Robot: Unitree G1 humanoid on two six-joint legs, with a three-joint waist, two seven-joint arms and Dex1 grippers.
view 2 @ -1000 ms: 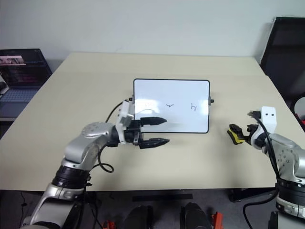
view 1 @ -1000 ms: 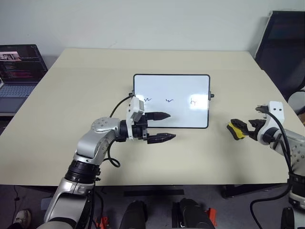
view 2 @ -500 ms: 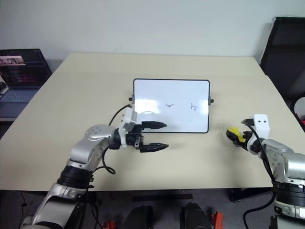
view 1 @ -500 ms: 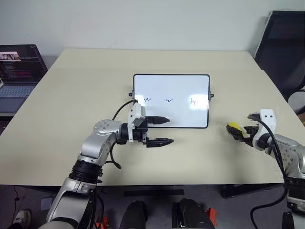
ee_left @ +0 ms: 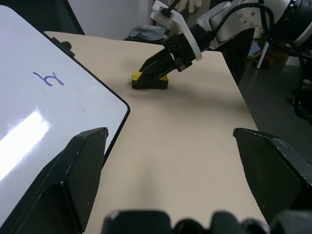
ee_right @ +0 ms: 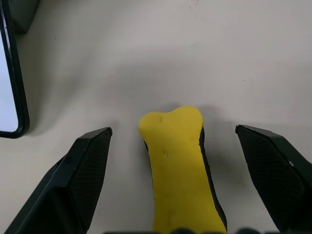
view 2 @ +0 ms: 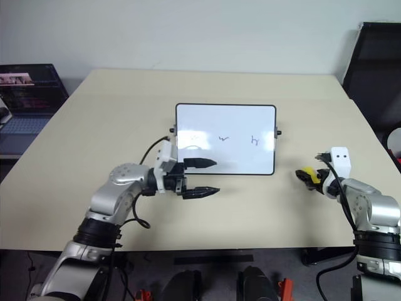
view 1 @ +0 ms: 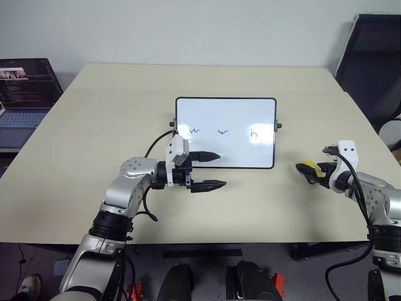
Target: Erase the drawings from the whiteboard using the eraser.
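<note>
The yellow eraser [ee_right: 178, 170] lies between the open fingers, on its black bottom [ee_right: 210, 175], so it is now time for my right gripper to close on the eraser.
The whiteboard [view 1: 225, 147] stands propped up at the table's middle, with the three drawings [view 1: 222, 132] in a row across it. My left gripper [view 1: 220, 170] hovers open at the board's near left corner, pointing right, nothing between its fingers. The eraser [view 1: 307, 167], a yellow block with a black underside, lies on the table to the right of the board. My right gripper [ee_right: 173, 134] is open and straddles the eraser [ee_right: 178, 165], with a gap on each side. The left wrist view shows the eraser [ee_left: 148, 80] under the right gripper [ee_left: 156, 68].
A laptop [view 1: 25, 94] with a lit screen sits off the table's left edge. A dark chair [view 1: 376, 63] stands at the back right. The table's near edge [view 1: 219, 241] runs beneath both arms.
My right gripper has sunk a little and edged forward around the eraser. The left gripper and the board stay where they were.
</note>
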